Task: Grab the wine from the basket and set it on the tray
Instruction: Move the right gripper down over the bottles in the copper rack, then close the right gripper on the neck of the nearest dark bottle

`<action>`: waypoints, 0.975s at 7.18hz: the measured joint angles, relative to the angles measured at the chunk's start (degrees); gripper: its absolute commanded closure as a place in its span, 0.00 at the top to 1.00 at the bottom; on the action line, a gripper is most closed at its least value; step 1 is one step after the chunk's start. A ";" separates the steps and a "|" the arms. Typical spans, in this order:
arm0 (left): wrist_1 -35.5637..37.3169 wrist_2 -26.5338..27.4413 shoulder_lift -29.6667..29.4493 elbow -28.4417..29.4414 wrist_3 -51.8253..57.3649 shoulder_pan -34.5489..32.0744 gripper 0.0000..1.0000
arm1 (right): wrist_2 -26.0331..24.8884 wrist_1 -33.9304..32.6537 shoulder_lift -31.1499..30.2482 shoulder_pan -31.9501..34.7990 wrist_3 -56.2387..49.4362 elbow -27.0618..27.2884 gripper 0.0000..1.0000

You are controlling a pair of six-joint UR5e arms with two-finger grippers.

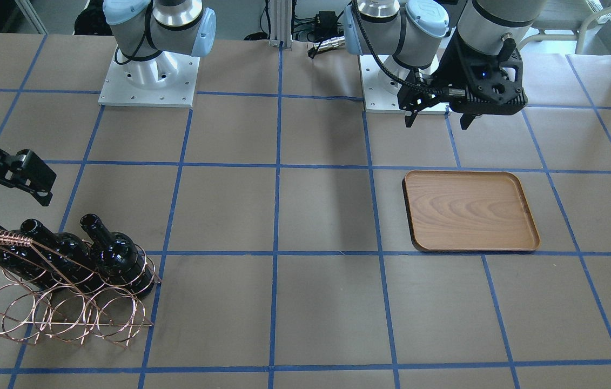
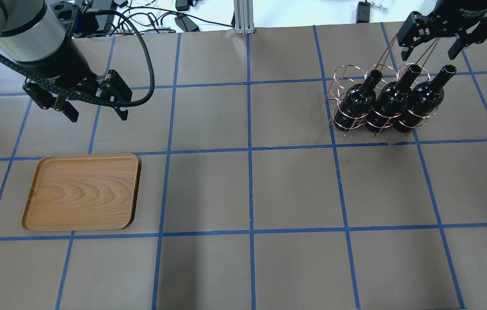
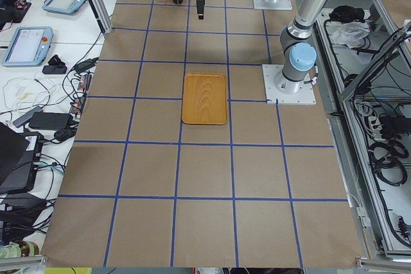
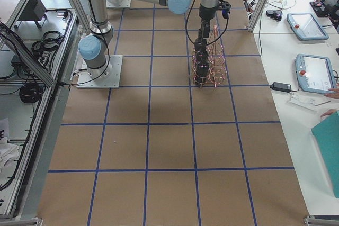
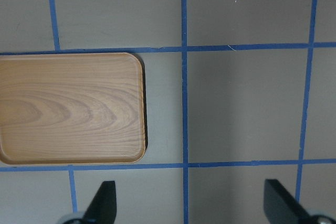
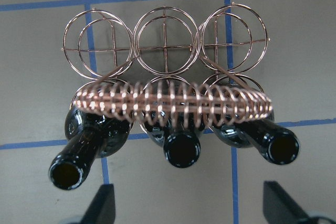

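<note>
I should grab the middle wine bottle by its neck [image 1: 36, 230] with my right gripper next. Then I can lift the wine bottle out of the basket for the tray [image 1: 470, 210].
Three black wine bottles [image 2: 392, 101] lie tilted in the copper wire basket [image 2: 341, 74] at the table's right, necks pointing toward the robot. My right gripper [image 2: 428, 51] is open and empty, hovering just above the bottle necks and the basket's woven handle [image 6: 173, 103]. In the right wrist view the middle bottle mouth shows between my open fingertips [image 6: 102, 203]. The wooden tray [image 2: 82, 191] lies empty at the table's left. My left gripper [image 2: 97, 114] is open and empty, above the table on the robot side of the tray [image 5: 68, 108].
Brown paper with blue tape grid lines covers the table [image 2: 247, 193]. The two arm bases [image 1: 148, 75] stand at the robot's edge. Cables and an aluminium post [image 2: 243, 17] lie behind the table. Operator tablets [image 4: 307, 72] sit on side desks.
</note>
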 measured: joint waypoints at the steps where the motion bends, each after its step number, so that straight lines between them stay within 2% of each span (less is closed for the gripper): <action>1: -0.01 0.00 0.02 0.00 0.00 0.00 1.00 | 0.90 -1.93 0.71 -0.22 0.02 0.93 0.97; 3: 0.05 -0.07 -0.01 -0.04 0.00 -0.03 1.00 | 1.54 -5.18 1.97 -0.29 0.73 2.85 0.90; 5: 0.03 -0.10 -0.03 -0.06 0.00 0.07 1.00 | 1.60 -6.03 2.60 -0.27 1.00 4.61 0.89; 6: -0.05 -0.06 0.00 -0.08 0.00 0.23 1.00 | 1.55 -6.06 2.68 -0.24 1.03 5.56 0.85; 7: -0.12 -0.03 0.02 -0.08 0.00 0.33 1.00 | 1.41 -6.09 2.68 -0.24 1.04 6.12 0.69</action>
